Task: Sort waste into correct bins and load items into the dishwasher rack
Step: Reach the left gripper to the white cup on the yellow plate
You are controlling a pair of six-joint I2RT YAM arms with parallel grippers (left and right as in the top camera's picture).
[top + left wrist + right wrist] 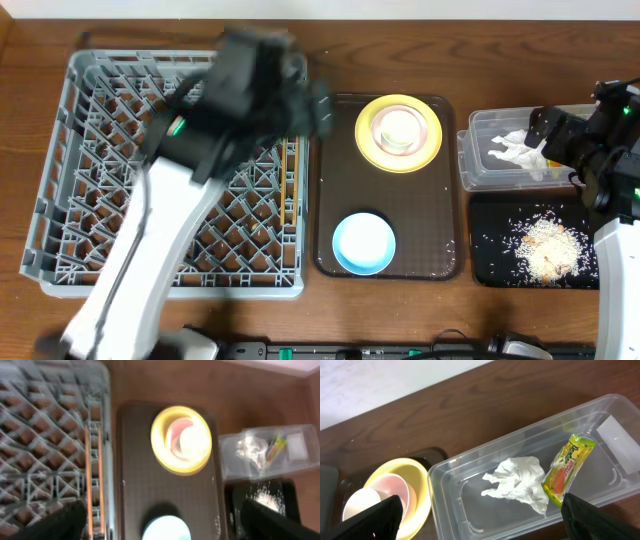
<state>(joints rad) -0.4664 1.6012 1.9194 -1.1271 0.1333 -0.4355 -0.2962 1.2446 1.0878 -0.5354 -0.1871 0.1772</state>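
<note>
My left gripper pinches the small cream cup by its open rim [400,126] [195,441] next, which leaves its body free to tip sideways into the dishwasher rack.
My left gripper [167,519] hangs open near the grey rack's back right corner. On the yellow plate [398,150] sits a pale cup [400,487] with a small cream cup [362,502] inside. Two chopsticks [95,475] lie in the grey dishwasher rack [60,200] along its right side. My right gripper [482,520] is open and empty above the clear bin [440,467], which holds the white napkin [520,482] and the snack wrapper [567,467]. Rice scraps [545,245] lie in the black bin [490,270].
The dark brown tray [440,255] lies between the rack and the two bins. The left arm [160,220] stretches across the rack, blurred in the overhead view. A pale wall runs behind the table's far edge.
</note>
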